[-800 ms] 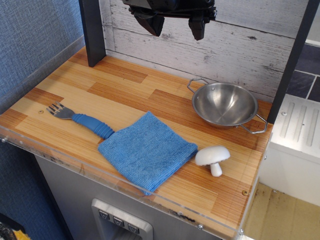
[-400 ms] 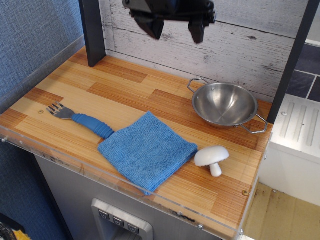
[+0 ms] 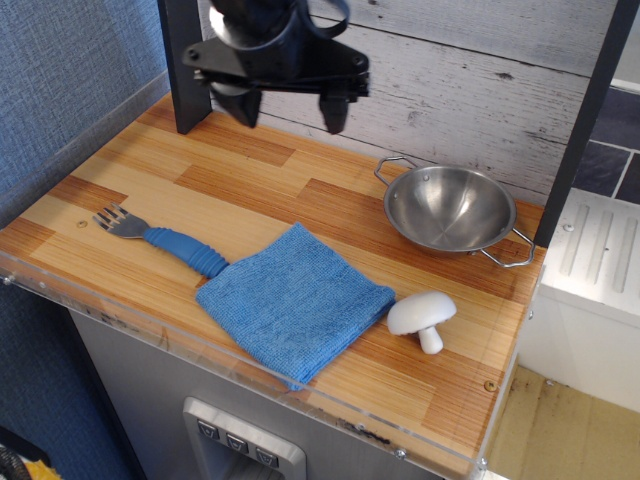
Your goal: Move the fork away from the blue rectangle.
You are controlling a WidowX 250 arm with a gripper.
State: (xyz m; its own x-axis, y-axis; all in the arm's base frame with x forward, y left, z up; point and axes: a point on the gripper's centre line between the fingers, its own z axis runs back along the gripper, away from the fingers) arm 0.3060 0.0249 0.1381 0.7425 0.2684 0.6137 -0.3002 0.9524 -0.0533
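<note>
I will move the fork away from the blue towel (image 3: 295, 301) next, so I will grip the fork by its ribbed blue handle (image 3: 187, 250).
The fork (image 3: 160, 238) lies flat on the wooden counter at the left, silver tines pointing left, its ribbed blue handle end touching the left corner of the blue towel (image 3: 295, 301). The towel lies folded near the counter's front edge. My gripper (image 3: 288, 112) hangs open and empty above the back of the counter, its two dark fingers pointing down, well behind and right of the fork.
A steel bowl with wire handles (image 3: 449, 209) sits at the back right. A white mushroom (image 3: 423, 317) stands right of the towel. A dark post (image 3: 184, 70) rises at the back left. A clear lip edges the counter front (image 3: 250, 372).
My gripper has moved left and lower, from above the counter's back middle toward the back left. The fork, towel, bowl and mushroom have hardly moved.
</note>
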